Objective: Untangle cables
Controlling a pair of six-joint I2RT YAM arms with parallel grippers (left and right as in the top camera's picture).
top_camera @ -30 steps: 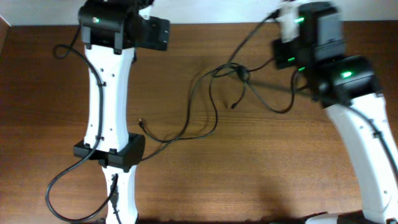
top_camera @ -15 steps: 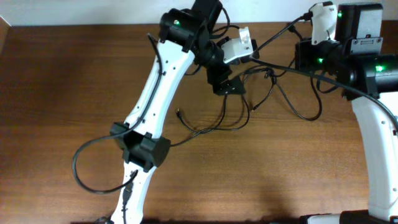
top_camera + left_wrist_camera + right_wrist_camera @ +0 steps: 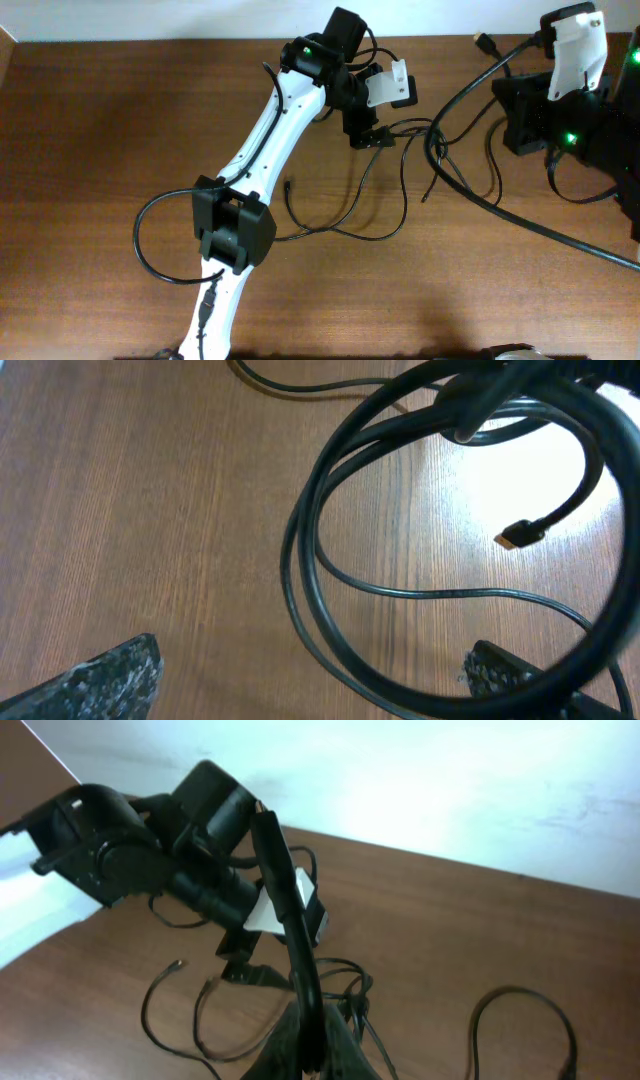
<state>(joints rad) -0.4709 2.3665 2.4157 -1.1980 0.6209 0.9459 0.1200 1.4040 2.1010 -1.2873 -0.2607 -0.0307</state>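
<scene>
I should grab the cable loop at its bend (image 3: 398, 128) (image 3: 318, 612) with my left gripper. The plug then stays free, and my right gripper can untangle the loop.
The cables (image 3: 400, 185) are thin black cords lying in loose, overlapping loops on the wooden table, right of centre. My left gripper (image 3: 368, 132) hangs over their top left part. In the left wrist view it is open (image 3: 305, 680), and cable loops (image 3: 300, 560) run across the gap between its fingers without being gripped. A small plug (image 3: 517, 537) lies inside the loop. My right gripper (image 3: 305, 1045) is shut on one black cable (image 3: 285, 910) that rises from its fingers. In the overhead view this raised cable (image 3: 455, 105) looks thick and ends in a plug (image 3: 487, 42).
The left arm (image 3: 270, 130) stretches diagonally from the front left to the back centre. Its own thick wiring (image 3: 150, 245) loops beside its base. The right arm's wrist (image 3: 565, 60) is at the back right. A white wall (image 3: 450, 780) borders the table's far edge.
My left arm has swung from the far left across to the tangle. My right arm has pulled back to the right and lifted its cable. The cables have shifted to the right.
</scene>
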